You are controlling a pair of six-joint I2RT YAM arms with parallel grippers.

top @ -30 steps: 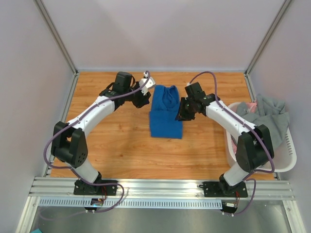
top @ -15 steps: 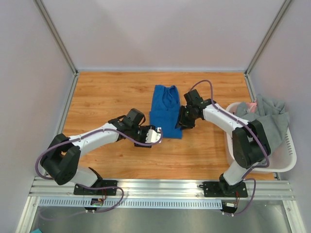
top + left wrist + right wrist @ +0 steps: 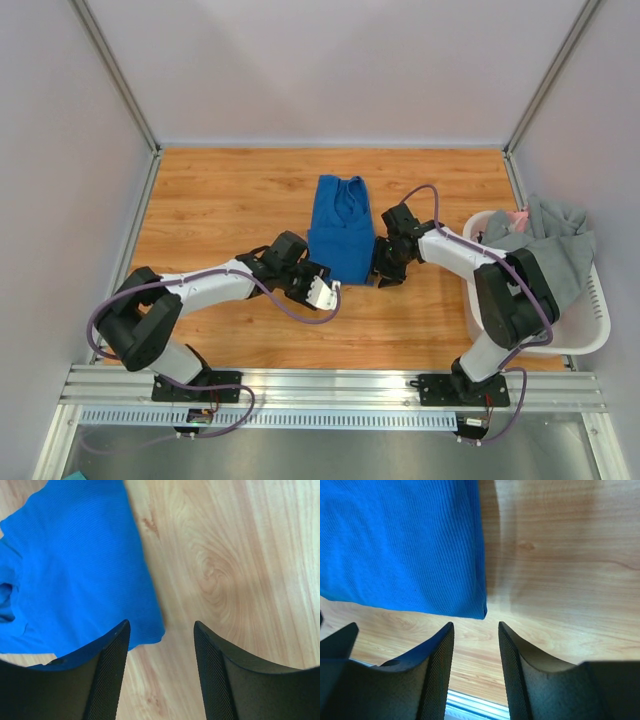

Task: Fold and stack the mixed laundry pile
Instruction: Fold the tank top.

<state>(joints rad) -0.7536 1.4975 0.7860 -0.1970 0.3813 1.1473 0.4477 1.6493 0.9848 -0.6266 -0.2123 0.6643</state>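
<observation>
My right gripper is going to grab the blue garment's near corner [image 3: 366, 283] [image 3: 481, 613] on the basket side next. Then it can fold the garment's near end over.
A bright blue garment [image 3: 338, 232] lies folded in a long rectangle in the middle of the wooden table. My left gripper [image 3: 330, 290] is low at its near left corner, open, with the corner of the blue cloth [image 3: 75, 570] between its fingers [image 3: 112, 670]. My right gripper [image 3: 384, 276] is at the near right corner, open and empty, with the blue corner [image 3: 479, 611] just ahead of its fingertips [image 3: 442, 645]. A grey garment [image 3: 556, 242] and a bit of pink cloth [image 3: 517, 217] are heaped in the basket.
A white slotted basket [image 3: 590, 338] stands at the right edge of the table, beside the right arm's base. Grey walls and metal posts enclose the table on three sides. A metal rail [image 3: 330, 385] runs along the near edge.
My left arm has swung from the garment's far left side down to its near left corner. My right gripper has slid toward the near right corner and opened wider.
</observation>
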